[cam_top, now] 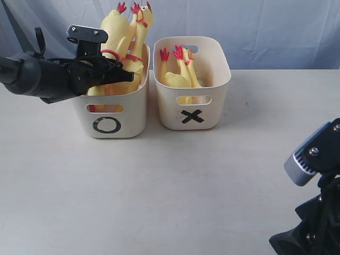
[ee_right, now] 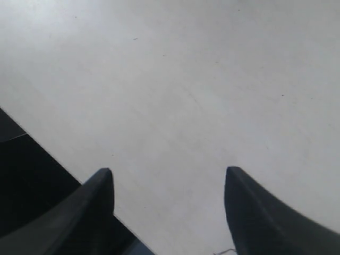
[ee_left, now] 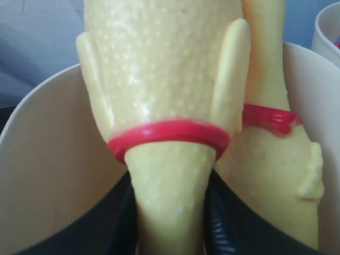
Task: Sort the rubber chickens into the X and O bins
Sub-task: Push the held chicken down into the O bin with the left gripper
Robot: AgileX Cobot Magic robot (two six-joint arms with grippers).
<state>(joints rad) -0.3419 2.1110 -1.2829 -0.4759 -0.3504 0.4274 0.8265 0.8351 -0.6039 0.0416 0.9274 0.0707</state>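
The held chicken's neck [ee_left: 169,191] is down inside the O bin next to the other chicken, so it is time for my left gripper to let go of the held chicken.
Two large yellow rubber chickens [cam_top: 114,29] stand in the O bin [cam_top: 114,114], the first head-down, the second large one [cam_top: 142,21] leaning head-up beside the first. My left gripper [cam_top: 125,76] reaches over that bin's rim. It is shut on a large chicken's neck [ee_left: 169,191] just below the red band [ee_left: 170,133], with the other chicken [ee_left: 271,164] alongside. Two small chickens [cam_top: 178,74] lie in the X bin [cam_top: 212,64]. My right gripper [ee_right: 169,180] hangs open over bare table, holding nothing.
The two bins stand side by side at the back of the pale table [cam_top: 159,186], in front of a blue-grey curtain [cam_top: 276,26]. My right arm's wrist [cam_top: 313,159] sits at the near right corner. A dark table edge [ee_right: 32,175] shows below the right gripper.
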